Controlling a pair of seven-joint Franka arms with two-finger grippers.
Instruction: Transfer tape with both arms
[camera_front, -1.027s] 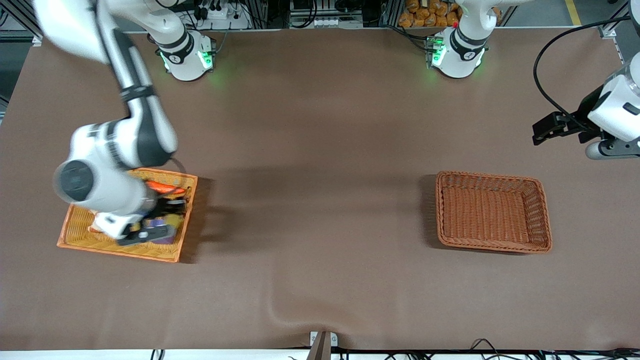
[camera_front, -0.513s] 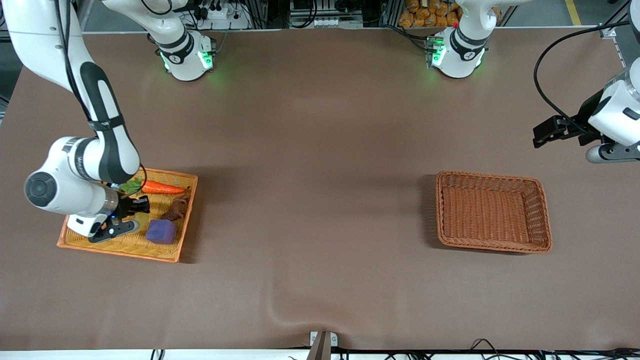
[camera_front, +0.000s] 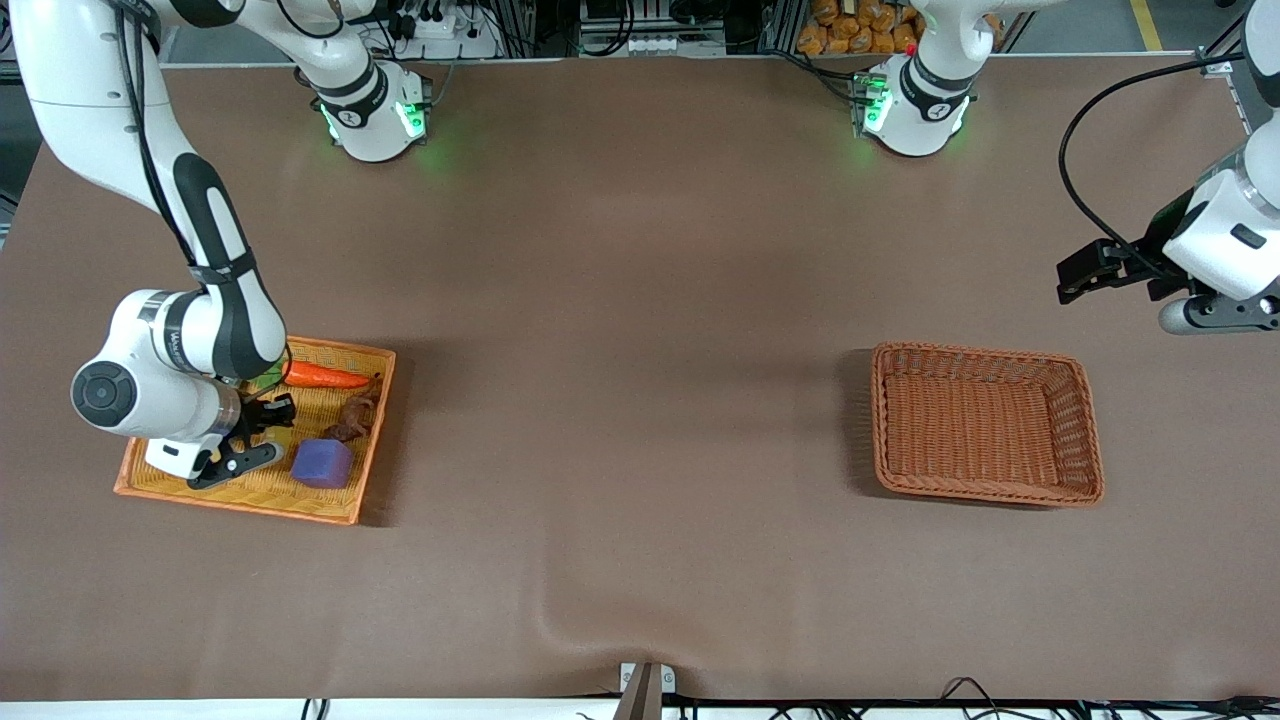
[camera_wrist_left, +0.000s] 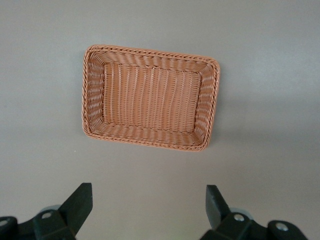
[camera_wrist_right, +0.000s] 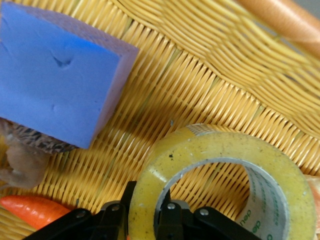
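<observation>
I should open my right gripper now, because the tape ring is already down on the bottom of the yellow wicker tray.
The tape (camera_wrist_right: 220, 142), a yellowish ring with a grey core, lies in the yellow wicker tray (camera_front: 150, 480) at the right arm's end of the table. My right gripper (camera_front: 235, 440) is down in the tray, beside the purple cube (camera_front: 322, 463). In the right wrist view this gripper (camera_wrist_right: 147, 200) is shut on the tape's wall, one finger inside the ring and one outside. The front view hides the tape under the gripper. My left gripper (camera_front: 1085, 270) is open and empty in the air over the bare table near the brown basket (camera_front: 985, 425); the left wrist view shows its spread fingers (camera_wrist_left: 149, 200).
The tray also holds an orange carrot (camera_front: 325, 377) and a small brown object (camera_front: 352, 418). The cube (camera_wrist_right: 55, 70) lies close to the tape. The brown basket (camera_wrist_left: 150, 97) is empty. A brown cloth covers the table, with a wrinkle near the front edge.
The right arm swung away from above the purple cube toward the tray's outer end and settled low in the tray. The left gripper drifted slightly.
</observation>
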